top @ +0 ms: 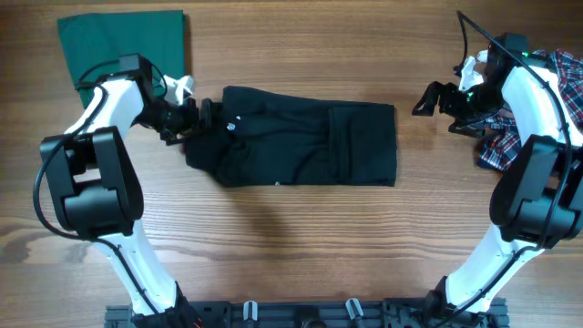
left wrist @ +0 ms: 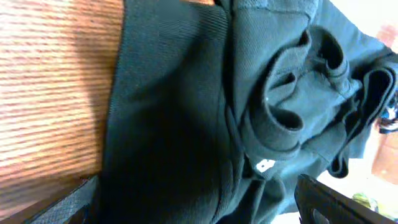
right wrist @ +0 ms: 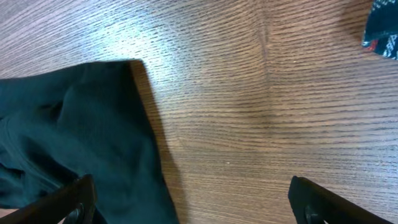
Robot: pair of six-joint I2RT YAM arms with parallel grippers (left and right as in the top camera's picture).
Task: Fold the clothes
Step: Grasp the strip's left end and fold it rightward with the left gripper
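The black polo shirt [top: 301, 144] should next be grabbed by its collar end [top: 202, 143] with my left gripper, so that end of the shirt can fold over onto the rest.
The clothes, a black polo shirt [top: 301, 144], lie in a rough rectangle mid-table, collar end to the left. My left gripper [top: 194, 122] is at that collar end, open. In the left wrist view its fingers [left wrist: 328, 200] stand wide apart over the rumpled collar [left wrist: 292, 93] and small white logo [left wrist: 265, 165], closed on nothing. My right gripper [top: 424, 100] hovers open just right of the shirt's far right corner. In the right wrist view that corner [right wrist: 81, 124] lies by the gripper's left finger [right wrist: 69, 202], with bare wood between the fingertips.
A folded green garment [top: 120, 46] lies at the back left behind my left arm. A red-white-blue plaid shirt [top: 547, 114] is heaped at the right edge under my right arm, its edge [right wrist: 382, 32] showing in the right wrist view. Bare wooden table [top: 301, 246] lies in front of the shirt.
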